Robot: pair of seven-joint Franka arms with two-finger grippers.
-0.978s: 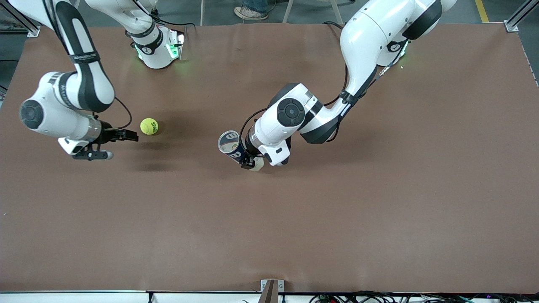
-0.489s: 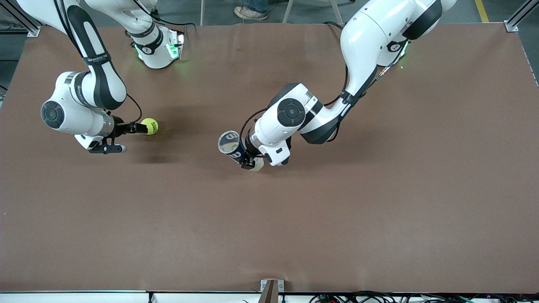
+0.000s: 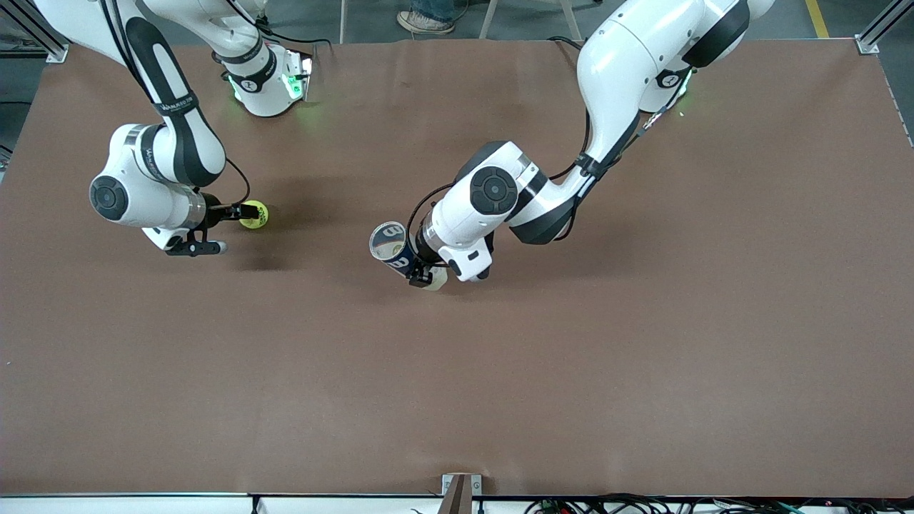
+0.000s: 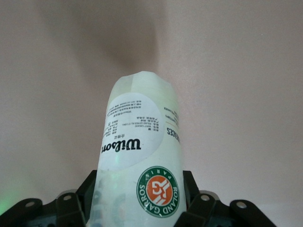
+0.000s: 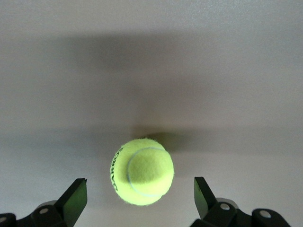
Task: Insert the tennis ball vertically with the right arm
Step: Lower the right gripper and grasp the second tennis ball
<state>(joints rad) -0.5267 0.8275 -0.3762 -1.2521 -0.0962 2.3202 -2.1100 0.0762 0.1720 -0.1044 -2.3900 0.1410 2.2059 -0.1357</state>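
Note:
My right fingertips stop short of the tennis ball's middle (image 3: pixel 257 214) (image 5: pixel 142 171), so it is too early to close on the ball; my right gripper should move down about 5 cm first.
A yellow-green tennis ball (image 3: pixel 255 214) lies on the brown table (image 3: pixel 457 371) toward the right arm's end. My right gripper (image 3: pixel 245 213) is low at the ball and open. In the right wrist view the ball (image 5: pixel 143 171) sits between the two black fingertips (image 5: pixel 78 194), with a gap on each side. A clear tennis ball can (image 3: pixel 391 248) with a dark label is tilted, its open mouth turned up toward the right arm's end. My left gripper (image 3: pixel 421 272) is shut on its lower body. The left wrist view shows the can (image 4: pixel 139 156) clamped between the jaws.
The two arm bases (image 3: pixel 268 82) stand along the table's edge farthest from the front camera. A small metal bracket (image 3: pixel 460 487) sits at the nearest edge. The left arm's elbow (image 3: pixel 493 189) is near the far edge of the table, toward the right.
The right arm has swung toward the ball and its open fingers now point down at it. The left arm and the can have not moved.

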